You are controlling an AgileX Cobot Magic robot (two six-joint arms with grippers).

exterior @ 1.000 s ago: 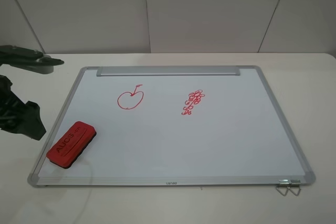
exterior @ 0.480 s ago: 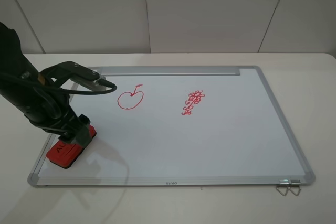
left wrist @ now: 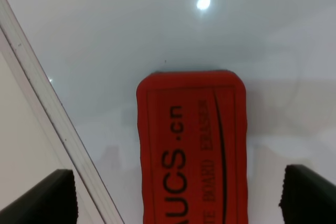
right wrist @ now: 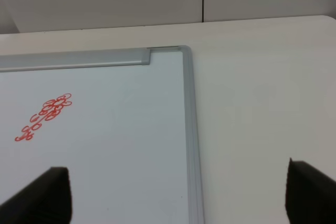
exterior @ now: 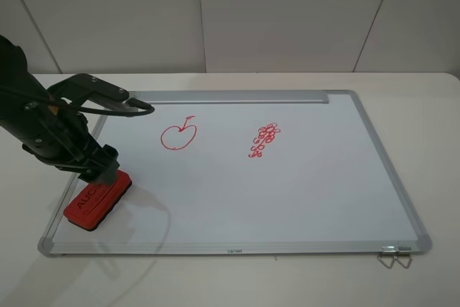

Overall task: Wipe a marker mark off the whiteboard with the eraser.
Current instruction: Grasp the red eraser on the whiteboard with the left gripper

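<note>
My left gripper's fingers are still above the red eraser, so they go lower next, before the gripper closes on it.
The whiteboard lies flat on the table. The marker mark, a red apple outline, sits on its left half. The red eraser rests on the board's near left corner. My left gripper hovers just over the eraser's far end. In the left wrist view the left gripper is open, its dark fingers wide apart on either side of the eraser. My right gripper is open, facing the board's far right corner, holding nothing; it does not show in the exterior view.
A red cluster of tiny loops marks the board's middle, also seen from the right wrist as the cluster. The silver tray strip runs along the far edge. A metal clip hangs off the near right corner.
The left arm swung in from the left edge over the eraser, then drew back slightly, so more of the eraser's top shows. The eraser has not moved.
</note>
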